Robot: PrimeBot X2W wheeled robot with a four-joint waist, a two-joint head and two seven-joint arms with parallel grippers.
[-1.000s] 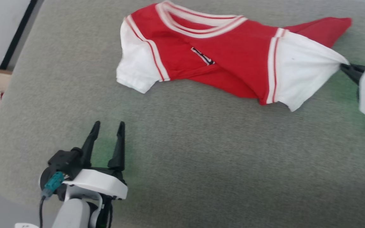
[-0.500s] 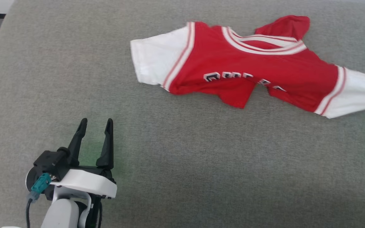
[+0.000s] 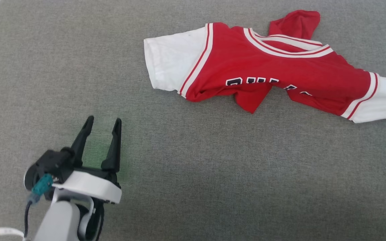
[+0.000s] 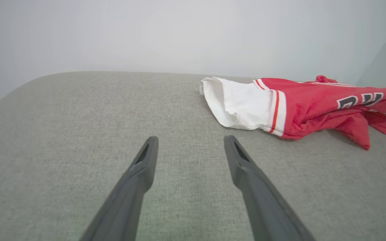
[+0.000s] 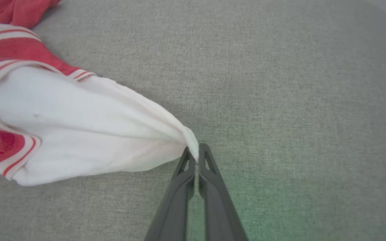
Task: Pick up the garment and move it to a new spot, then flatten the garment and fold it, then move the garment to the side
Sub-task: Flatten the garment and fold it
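My left gripper needs to pinch the white sleeve edge (image 3: 150, 64) (image 4: 215, 104) next. The open hem of the sleeve curls up, while the body of the garment lies loose on the surface.
The garment (image 3: 270, 77), a red T-shirt with white sleeves and striped trim, lies crumpled across the grey fabric surface at the upper right of the head view. Its right white sleeve runs off that view's right edge. In the right wrist view my right gripper (image 5: 195, 155) is shut on the tip of that white sleeve (image 5: 89, 130), which is drawn into a point. My left gripper (image 3: 102, 124) stands open at the lower left, well short of the garment, nothing between its fingers. The left wrist view shows the other white sleeve (image 4: 240, 103) ahead and to the right of the left gripper (image 4: 189, 142).
The grey upholstered surface (image 3: 193, 174) spreads wide below and left of the shirt. Its rounded far edge (image 4: 79, 74) meets a pale wall in the left wrist view. A sliver of the wall shows at the head view's top left corner.
The head camera has swung, so the whole picture shifted. The garment has been drawn out to the right by its sleeve and its lettering now shows. The left gripper stays open.
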